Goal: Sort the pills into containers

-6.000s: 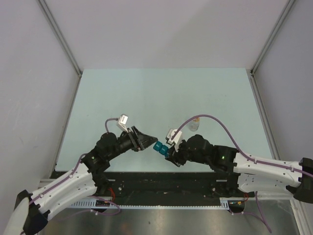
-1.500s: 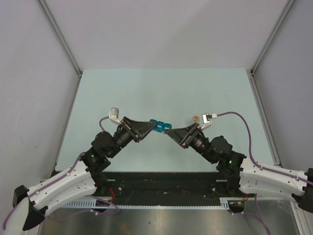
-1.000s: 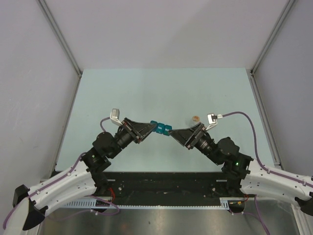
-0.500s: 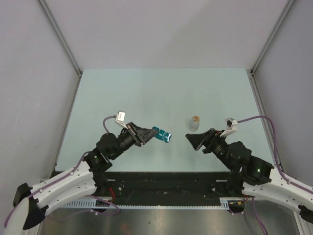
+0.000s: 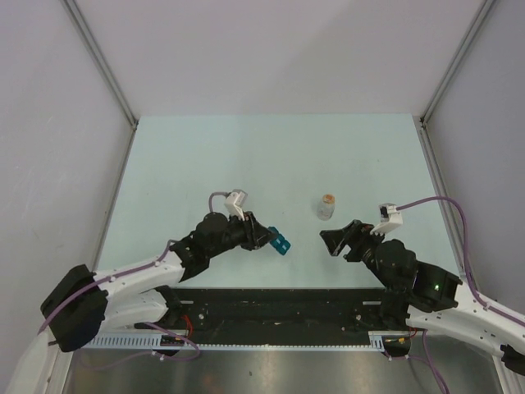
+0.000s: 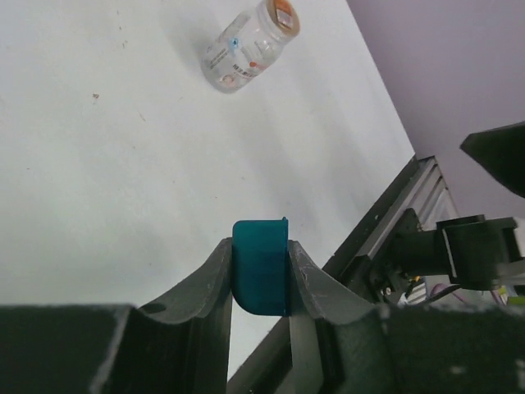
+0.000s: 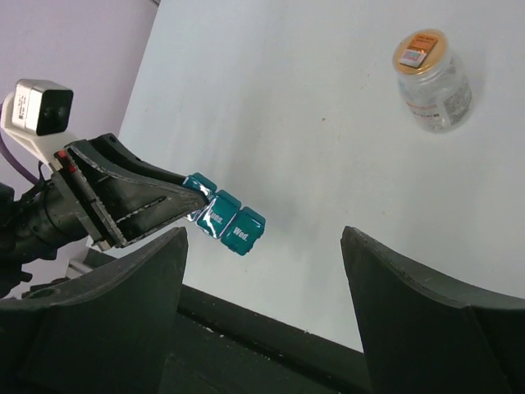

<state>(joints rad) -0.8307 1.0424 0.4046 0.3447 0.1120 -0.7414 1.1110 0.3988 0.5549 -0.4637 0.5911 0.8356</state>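
My left gripper should keep holding the container, and lower it about 8 cm and move it about 4 cm outward before letting go. The container hangs tilted above the table and would drop if I opened now.
The container, a small blue pill box [image 5: 280, 242] with lidded compartments marked Tues. and Wed. [image 7: 226, 216], is held off the table at one end by my left gripper [image 5: 266, 238], which is shut on it [image 6: 260, 263]. My right gripper [image 5: 331, 241] hangs open to the box's right, apart from it, with nothing between its fingers [image 7: 264, 238]. Behind the right gripper a small clear bottle [image 5: 326, 206] with a tan top stands upright on the table [image 7: 431, 80]. I cannot make out any loose pills.
The pale green table [image 5: 246, 156] is walled at the back and on both sides. A black metal rail [image 5: 271, 300] with the arm bases runs along the near edge, just below both grippers.
The right gripper has drawn back to the right, away from the box, uncovering the bottle. The left gripper has carried the box down toward the table.
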